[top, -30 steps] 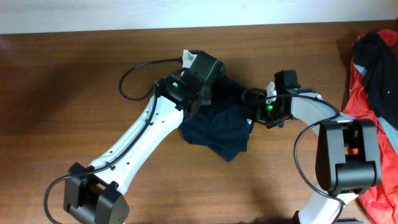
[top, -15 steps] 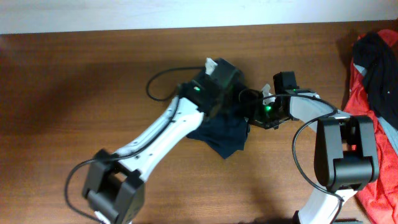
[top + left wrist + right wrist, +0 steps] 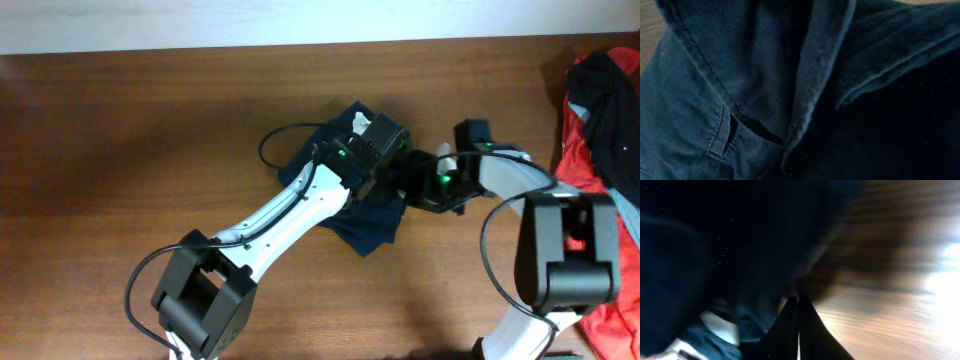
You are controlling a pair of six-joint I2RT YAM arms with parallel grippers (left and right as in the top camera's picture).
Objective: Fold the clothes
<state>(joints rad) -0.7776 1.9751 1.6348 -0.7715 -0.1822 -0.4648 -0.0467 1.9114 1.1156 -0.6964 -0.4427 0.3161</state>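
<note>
My left gripper holds the shorts and should let go of them now, because the held hem (image 3: pixel 714 81) is low over the shorts' body (image 3: pixel 682 110) beside the belt loop.
The navy shorts (image 3: pixel 365 225) lie bunched at the table's middle, with one part spread to the upper left. My left gripper (image 3: pixel 387 160) is held above them, gripping a bit of the cloth; its fingers are hidden, and folds, a hem and a belt loop of the shorts (image 3: pixel 740 75) fill the left wrist view. It appears shut on the cloth. My right gripper (image 3: pixel 422 178) is at the shorts' right edge. Its fingers (image 3: pixel 799 300) are shut together, tips at the dark cloth (image 3: pixel 715 240), near a white label (image 3: pixel 720 325).
A red, black and grey garment heap (image 3: pixel 600 110) lies at the right edge of the wooden table (image 3: pixel 130 170). The left arm's black cable (image 3: pixel 275 145) loops over the shorts' upper left. Both arms meet closely at the middle.
My left gripper has moved right across the shorts toward the right gripper, uncovering cloth at the upper left. The right gripper has shifted slightly right.
</note>
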